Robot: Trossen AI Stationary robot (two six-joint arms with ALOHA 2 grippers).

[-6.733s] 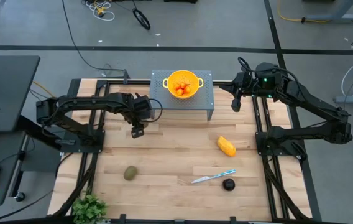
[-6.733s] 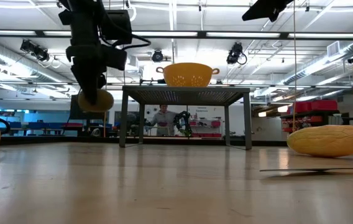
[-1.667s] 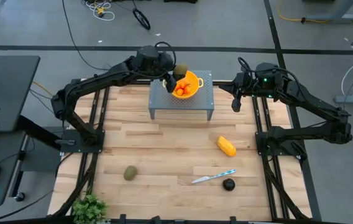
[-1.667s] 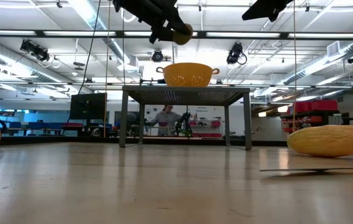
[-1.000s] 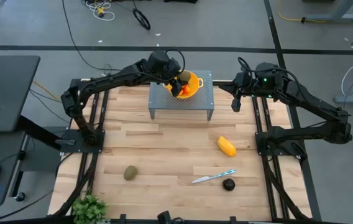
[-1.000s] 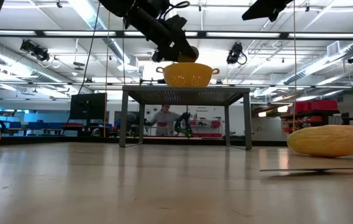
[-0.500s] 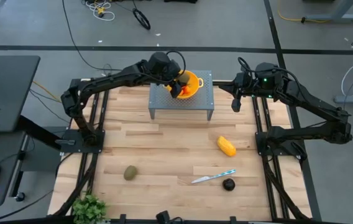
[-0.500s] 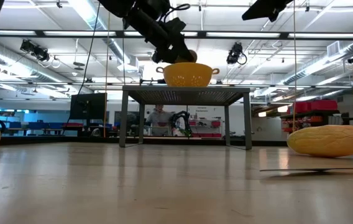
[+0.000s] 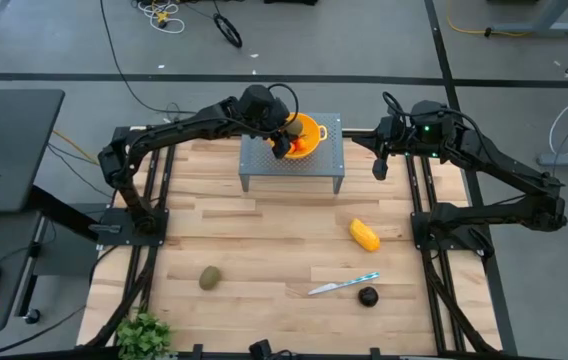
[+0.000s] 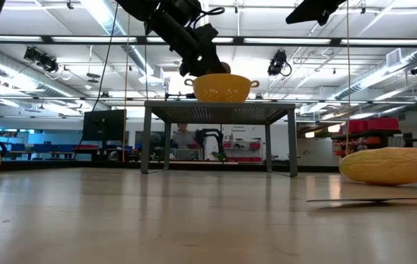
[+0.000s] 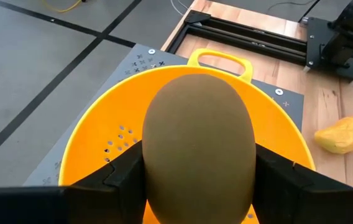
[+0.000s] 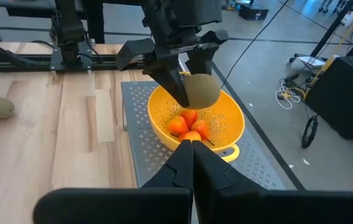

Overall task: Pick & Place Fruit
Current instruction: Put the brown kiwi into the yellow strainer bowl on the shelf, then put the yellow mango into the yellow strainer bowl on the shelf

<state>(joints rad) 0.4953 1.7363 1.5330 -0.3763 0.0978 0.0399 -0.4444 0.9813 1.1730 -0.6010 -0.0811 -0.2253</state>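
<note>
The olive-brown fruit point(image 11: 199, 149) stands inside the rim of the yellow bowl point(image 11: 111, 140) and would stay in, so it is time for my left gripper to open.
My left gripper point(image 9: 286, 134) is shut on an olive-brown oval fruit point(image 11: 198, 143), just above the inside of the yellow perforated bowl point(image 9: 318, 126). The bowl stands on a grey perforated stand point(image 9: 264, 162) at the table's far edge, with small orange-red fruits point(image 12: 189, 127) in its bottom. A second olive-brown oval point(image 9: 210, 278), a yellow-orange oblong point(image 9: 365, 235) and a dark round fruit point(image 9: 367, 296) lie on the wooden table. My right gripper point(image 9: 381, 165) hangs shut and empty, raised near the far right corner. My left gripper pinches the olive-brown fruit between its two fingers point(image 11: 127, 180), one on each long side point(image 11: 148, 155) around its middle. The fingers slant down over the bowl. The fruit is lifted clear, over the orange-red fruits in the bowl point(image 12: 226, 134).
A slim knife with a pale blue handle point(image 9: 344, 285) lies between the oblong and the dark round fruit. A green plant point(image 9: 144, 335) sits at the near left corner. Bare wood spans the table's middle. A person moves in the room behind the stand point(image 10: 183, 139).
My left gripper, still shut on the olive-brown fruit, has risen and moved across to the bowl's mouth; the fruit now sits partly behind the bowl's rim in the low view. The right arm has kept still.
</note>
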